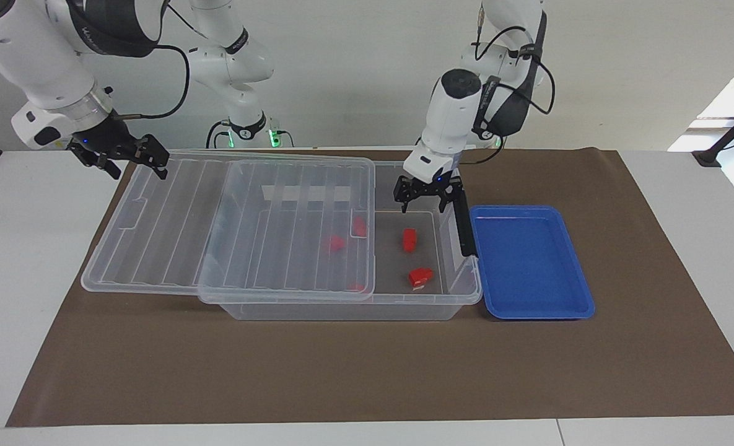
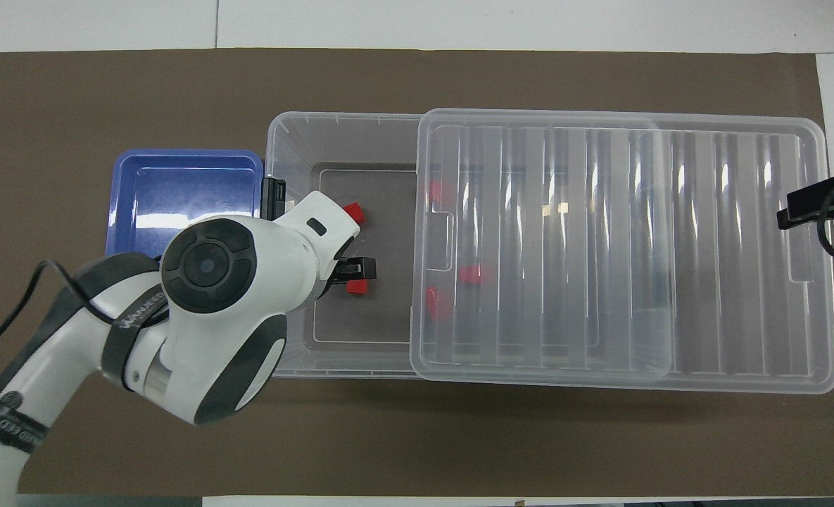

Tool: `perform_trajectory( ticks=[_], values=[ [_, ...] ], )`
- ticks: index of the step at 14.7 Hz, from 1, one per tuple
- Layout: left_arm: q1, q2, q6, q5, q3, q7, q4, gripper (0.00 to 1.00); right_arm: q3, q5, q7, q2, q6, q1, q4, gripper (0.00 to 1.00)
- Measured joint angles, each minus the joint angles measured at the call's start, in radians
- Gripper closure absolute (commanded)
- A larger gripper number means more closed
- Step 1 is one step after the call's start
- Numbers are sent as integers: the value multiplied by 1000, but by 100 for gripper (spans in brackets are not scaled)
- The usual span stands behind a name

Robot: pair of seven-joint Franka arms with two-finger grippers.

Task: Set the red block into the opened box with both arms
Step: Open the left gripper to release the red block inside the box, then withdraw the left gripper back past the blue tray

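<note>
The ribbed lid needs to be grabbed next by its end rim [image 2: 830, 291] with my right gripper, to close the box over the red block [image 2: 356, 287].
The red block [image 1: 409, 240] lies free on the floor of the clear box [image 1: 342, 308], in the uncovered part toward the left arm's end. My left gripper [image 1: 423, 204] hangs open and empty right over it, above the box rim. From overhead the left gripper [image 2: 352, 267] partly covers the red block [image 2: 355, 286]. The ribbed lid [image 1: 249, 229] is slid toward the right arm's end and covers most of the box [image 2: 339, 116]. My right gripper [image 1: 139, 166] stands open at the lid's end edge.
A red block with a white patch [image 1: 420, 277] lies in the box, farther from the robots. Three more red blocks [image 1: 336, 243] show under the lid. A blue tray [image 1: 528, 260] sits beside the box's black clip handle [image 1: 463, 226].
</note>
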Motion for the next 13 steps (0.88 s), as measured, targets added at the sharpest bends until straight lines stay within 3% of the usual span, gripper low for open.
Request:
perform_trajectory(
  ticks=[3, 4, 9, 13],
  values=[
    [75, -81, -148, 0, 5, 71, 57, 0, 0, 0, 0, 0, 0, 0, 0, 0],
    [144, -89, -218, 0, 9, 161, 108, 0, 0, 0, 0, 0, 0, 0, 0, 0],
    [327, -61, -380, 0, 13, 386, 271, 0, 0, 0, 0, 0, 0, 0, 0, 0],
    [394, 1, -476, -1, 14, 452, 392, 0, 0, 0, 0, 0, 0, 0, 0, 0]
  ],
)
